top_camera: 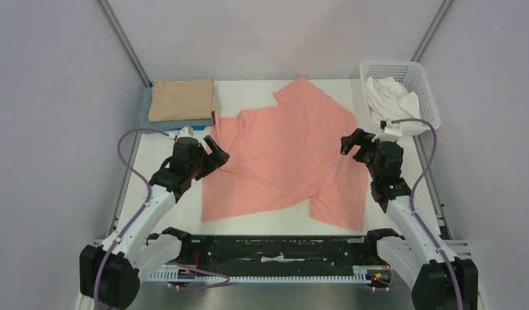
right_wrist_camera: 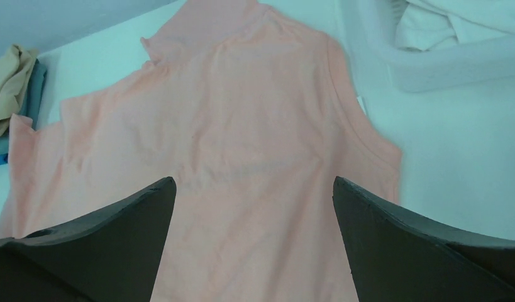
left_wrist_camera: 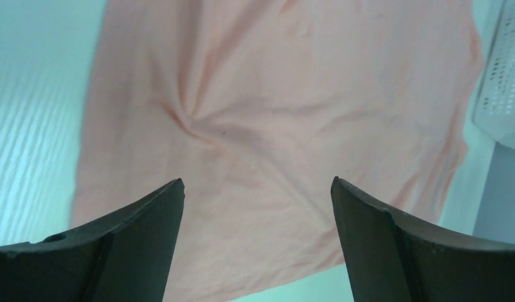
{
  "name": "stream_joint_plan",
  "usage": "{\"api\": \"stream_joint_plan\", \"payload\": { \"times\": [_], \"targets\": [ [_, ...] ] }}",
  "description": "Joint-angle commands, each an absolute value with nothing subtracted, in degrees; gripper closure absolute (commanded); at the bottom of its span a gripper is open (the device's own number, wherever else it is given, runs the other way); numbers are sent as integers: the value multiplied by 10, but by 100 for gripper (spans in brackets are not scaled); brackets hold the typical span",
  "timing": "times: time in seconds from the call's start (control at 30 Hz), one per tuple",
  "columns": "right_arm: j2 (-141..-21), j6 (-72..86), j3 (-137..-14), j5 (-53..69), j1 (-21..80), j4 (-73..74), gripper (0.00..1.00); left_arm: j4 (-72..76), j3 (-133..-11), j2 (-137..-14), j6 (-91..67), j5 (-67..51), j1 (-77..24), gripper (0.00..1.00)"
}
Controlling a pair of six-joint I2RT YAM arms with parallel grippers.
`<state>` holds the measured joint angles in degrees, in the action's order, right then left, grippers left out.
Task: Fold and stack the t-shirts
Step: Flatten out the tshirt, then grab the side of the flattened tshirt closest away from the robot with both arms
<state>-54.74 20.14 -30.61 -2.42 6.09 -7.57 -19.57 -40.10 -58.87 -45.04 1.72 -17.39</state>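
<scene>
Next, my left gripper grabs the salmon-pink t-shirt (top_camera: 287, 158) by its near corner on that gripper's side, to fold the t-shirt's near edge over the rest.
The salmon-pink t-shirt (top_camera: 287, 158) lies spread on the table, partly folded, with one sleeve pointing to the far side. It fills the left wrist view (left_wrist_camera: 273, 113) and the right wrist view (right_wrist_camera: 242, 157). My left gripper (top_camera: 216, 150) is open and empty above the shirt's left edge. My right gripper (top_camera: 353, 143) is open and empty above its right edge. A folded tan t-shirt (top_camera: 182, 99) lies on a blue t-shirt (top_camera: 184, 123) at the far left. A white t-shirt (top_camera: 392, 97) lies crumpled in the basket.
A white plastic mesh basket (top_camera: 416, 81) stands at the far right corner, also in the right wrist view (right_wrist_camera: 443, 60). Grey walls and metal posts close in the table. A black rail runs along the near edge between the arm bases.
</scene>
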Motion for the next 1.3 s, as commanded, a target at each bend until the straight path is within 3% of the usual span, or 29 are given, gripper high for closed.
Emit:
{"api": "stream_joint_plan", "payload": {
  "times": [0.0,0.17,0.3,0.73,0.83,0.93,1.07,1.27],
  "targets": [
    [-468,250,-198,-39,60,-147,2,-336,-329,-498,-480,55,-175,8],
    [-446,251,-166,-60,60,-127,2,-468,-287,-380,-548,74,-177,8],
    [-471,248,-185,-67,60,-94,2,-457,-217,-343,-620,23,-185,14],
    [-532,248,-205,-34,59,-86,2,-481,-238,-486,-641,47,-213,28],
    [-532,247,-208,-40,60,-82,2,-481,-244,-505,-639,47,-215,40],
    [-529,248,-207,-45,60,-79,2,-480,-245,-506,-637,46,-216,60],
    [-527,245,-209,-51,60,-74,2,-479,-244,-505,-629,41,-216,97],
    [-518,241,-218,-50,60,-25,2,-479,-244,-502,-622,38,-216,98]
  ]
}}
